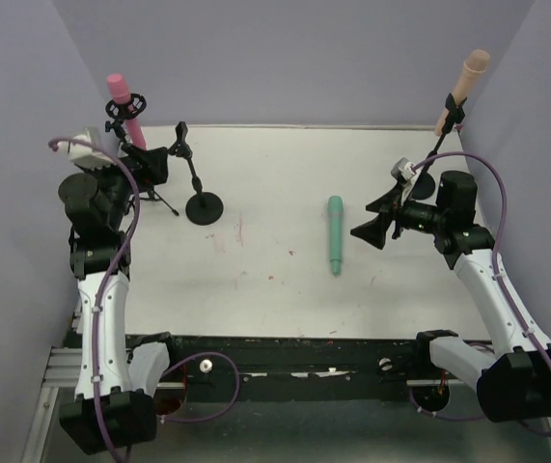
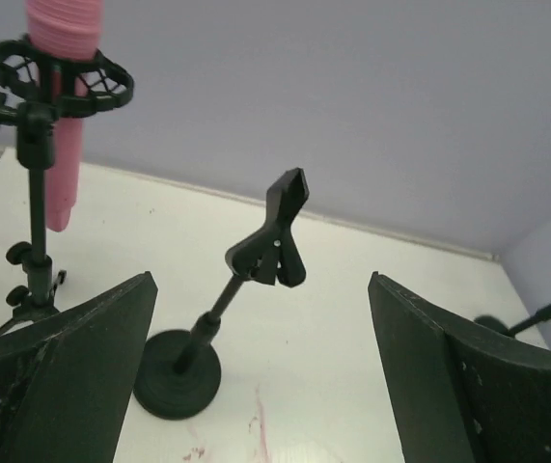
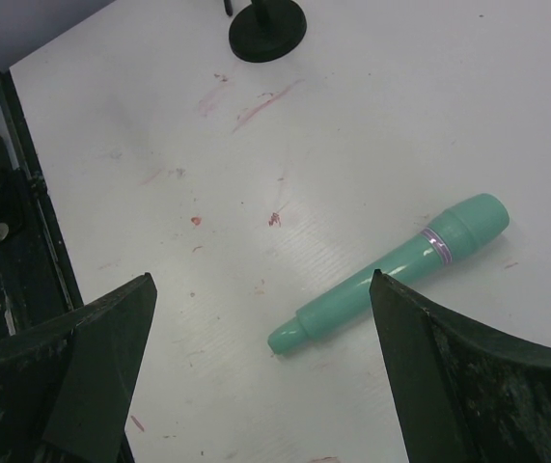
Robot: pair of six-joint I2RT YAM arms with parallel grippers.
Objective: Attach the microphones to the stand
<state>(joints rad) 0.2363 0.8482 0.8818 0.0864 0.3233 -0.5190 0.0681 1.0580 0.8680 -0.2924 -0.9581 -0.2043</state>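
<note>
Next, my left gripper grabs the stand by its top clip [image 1: 180, 141] to bring the round-base stand beside the teal-green microphone [image 1: 335, 234].
The teal-green microphone [image 1: 335, 234] lies flat on the white table, also in the right wrist view [image 3: 391, 273]. The pink microphone [image 1: 123, 106] sits upright in the tripod stand's ring mount at the back left, also in the left wrist view [image 2: 61, 116]. The peach-beige microphone [image 1: 462, 89] sits clipped in the stand at the back right. A black round-base stand [image 1: 198, 188] with an empty clip [image 2: 277, 241] stands left of centre. My left gripper [image 1: 151, 166] is open and empty beside it. My right gripper [image 1: 379, 218] is open and empty, just right of the teal microphone.
The table [image 1: 256, 289] has pale violet walls on three sides. A black rail runs along the near edge [image 1: 285, 352]. The tripod stand's legs [image 1: 159, 198] spread near my left gripper. Red smudges mark the table surface.
</note>
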